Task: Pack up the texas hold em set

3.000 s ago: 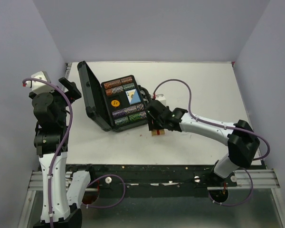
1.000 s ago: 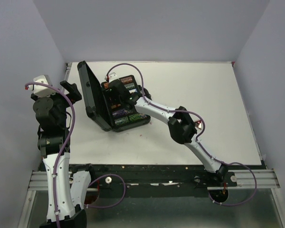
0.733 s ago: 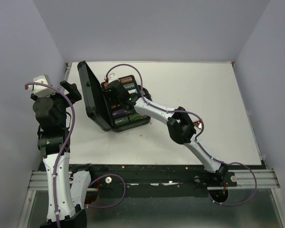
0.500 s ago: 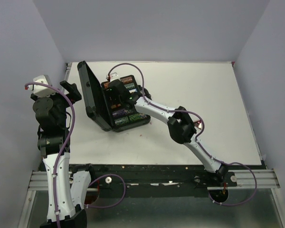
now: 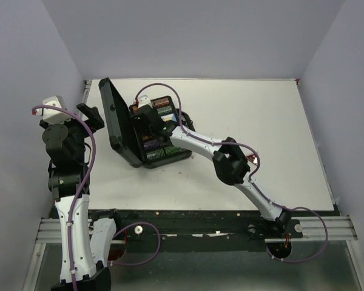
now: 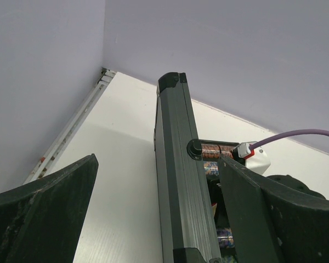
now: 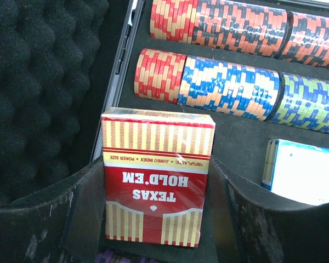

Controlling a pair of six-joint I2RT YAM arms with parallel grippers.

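The red card deck (image 7: 156, 203) hangs tilted low over the tray's free slot and would come to rest inside, so my right gripper releases next.
The black case (image 5: 122, 130) lies open at the table's back left, its lid (image 6: 178, 181) standing up. Rows of multicoloured poker chips (image 7: 230, 87) fill its tray, and a blue card deck (image 7: 301, 172) lies in the middle slot. My right gripper (image 7: 156, 183) is shut on the red card deck (image 7: 156, 203), held just above the tray beside the foam-lined lid. From above, the right gripper (image 5: 147, 121) reaches over the case's middle. My left gripper (image 6: 159, 160) is open and hangs left of the lid, well apart from it.
The right arm (image 5: 230, 160) stretches diagonally across the white table (image 5: 261, 115) from the near right. Grey walls close in the back and both sides. The left arm (image 5: 64, 151) stands upright by the left wall.
The right arm has carried the red deck from the table in front of the case to over the tray, and edged slightly within the last second. The left arm has barely moved.
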